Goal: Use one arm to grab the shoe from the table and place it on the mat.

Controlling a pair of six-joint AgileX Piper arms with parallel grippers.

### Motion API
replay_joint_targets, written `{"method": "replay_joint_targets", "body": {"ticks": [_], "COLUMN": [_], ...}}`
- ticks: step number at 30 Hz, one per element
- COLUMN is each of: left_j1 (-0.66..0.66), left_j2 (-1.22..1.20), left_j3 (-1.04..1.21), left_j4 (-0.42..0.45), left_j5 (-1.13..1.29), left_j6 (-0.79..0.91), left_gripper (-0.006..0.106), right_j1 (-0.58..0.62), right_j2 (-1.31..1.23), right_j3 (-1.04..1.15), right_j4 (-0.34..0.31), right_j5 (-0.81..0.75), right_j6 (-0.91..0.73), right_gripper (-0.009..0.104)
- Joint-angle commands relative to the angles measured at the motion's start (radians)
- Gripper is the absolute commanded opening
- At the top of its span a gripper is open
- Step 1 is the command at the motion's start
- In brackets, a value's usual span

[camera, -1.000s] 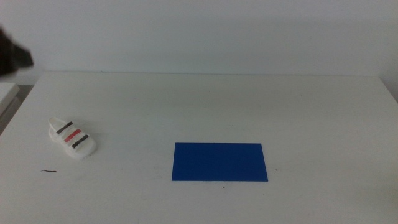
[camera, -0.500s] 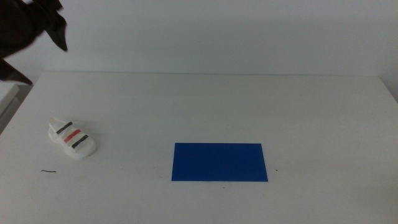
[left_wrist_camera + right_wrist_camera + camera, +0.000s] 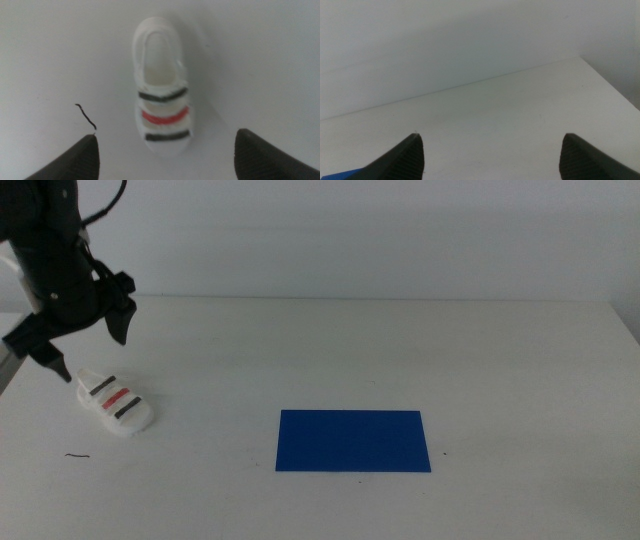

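My left gripper should next grab the shoe across its facing sides at the shoe's middle, because the shoe's toe and heel [image 3: 138, 423] both curve round.
The small white shoe [image 3: 116, 402] with two dark straps and a red one between lies on the white table [image 3: 330, 350] at the left. The blue mat [image 3: 353, 440] lies flat near the table's middle front. My left gripper [image 3: 88, 348] hangs above the shoe's heel end, jaws open and empty. In the left wrist view the shoe [image 3: 161, 97] lies between and beyond the spread jaws of the left gripper [image 3: 166, 156]. My right gripper [image 3: 492, 152] is open over bare table, out of the middle view.
A short dark thread [image 3: 79, 455] lies on the table in front of the shoe; it also shows in the left wrist view [image 3: 86, 116]. A corner of the mat [image 3: 340, 175] shows in the right wrist view.
My left arm has come in from the upper left and lowered toward the shoe. The shoe and the mat have not moved.
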Motion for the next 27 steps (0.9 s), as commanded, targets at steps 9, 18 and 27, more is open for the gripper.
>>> {"method": "replay_joint_targets", "body": {"ticks": [9,18,27], "left_j1": [0.066,0.067,0.068], "left_j2": [0.106,0.205,0.239], "left_j3": [-0.013,-0.013,-0.013], "left_j4": [-0.029,-0.089,-0.101], "left_j5": [-0.097,-0.19,-0.175], "left_j6": [-0.012,0.039,0.039], "left_gripper": [0.09,0.09,0.068], "right_j1": [0.0,0.0,0.0], "right_j2": [-0.005,-0.005,-0.005], "right_j3": [0.002,0.002,0.002], "right_j4": [-0.006,-0.006,-0.006], "right_j5": [-0.01,-0.01,-0.01], "right_j6": [-0.004,-0.004,-0.004], "right_gripper": [0.079,0.079,0.079]}}
